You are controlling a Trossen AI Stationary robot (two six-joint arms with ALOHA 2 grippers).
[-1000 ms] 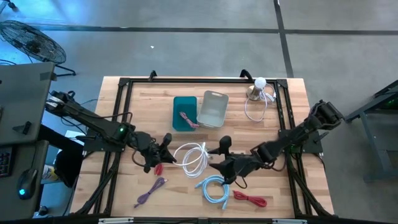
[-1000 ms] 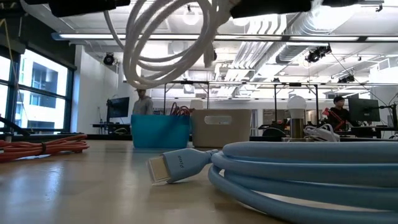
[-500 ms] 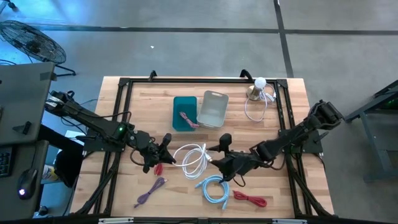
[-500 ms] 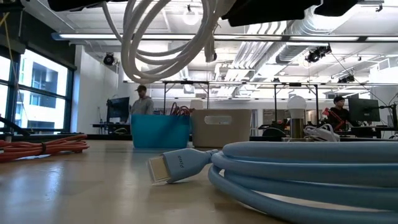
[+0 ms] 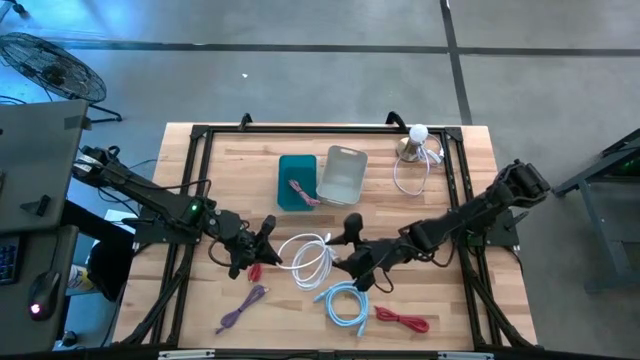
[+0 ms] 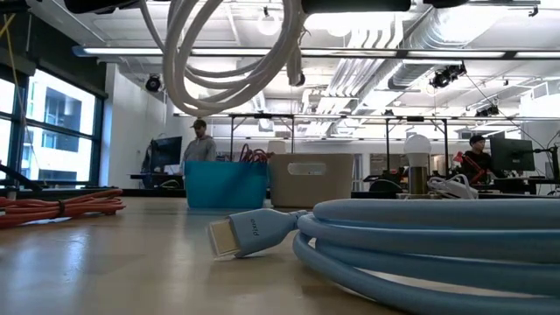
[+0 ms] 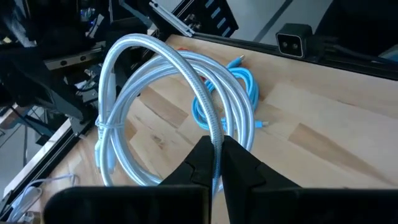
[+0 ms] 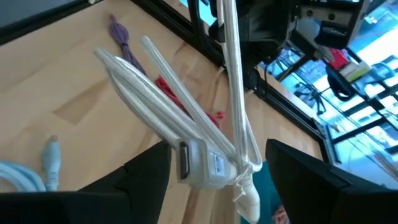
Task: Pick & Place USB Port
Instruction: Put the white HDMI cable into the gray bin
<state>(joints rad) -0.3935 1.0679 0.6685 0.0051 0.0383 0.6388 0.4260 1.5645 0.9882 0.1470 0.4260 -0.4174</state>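
Observation:
The white coil will go in the grey bin, and for that my right gripper will next grab it by its pieces of cable beside the white connector (image 8: 200, 165).
A white USB cable coil (image 5: 308, 256) hangs lifted above the table's middle, and it shows at the top of the low view as white loops (image 6: 229, 54). My left gripper (image 5: 270, 246) is shut on the coil at its left side (image 7: 216, 163). My right gripper (image 5: 343, 256) is open at the coil's right side. Its fingers (image 8: 221, 180) stand on either side of the white connector (image 8: 200, 165) and tied end, with gaps showing. A teal bin (image 5: 284, 194) and a grey bin (image 5: 343, 174) stand behind the coil. My left gripper pinches one strand of the white coil (image 7: 214, 135) between its two fingertips, fingers lying across the strand. The coil is lifted clear of the table. Its loops spread out beyond the fingers and reach toward my right gripper.
A light blue cable (image 5: 343, 303) lies near the table's near edge, its connector (image 6: 249, 234) close in the low view. A red cable (image 5: 402, 320), a purple cable (image 5: 243, 304) and another red cable (image 5: 254, 270) lie on the wood. A bulb stand with white cord (image 5: 414, 147) sits far right.
My right gripper has moved toward the table's left and slightly far, closing in on the coil's right side. The hanging coil has shifted a little up and toward the left in the low view, while my left gripper has kept its hold.

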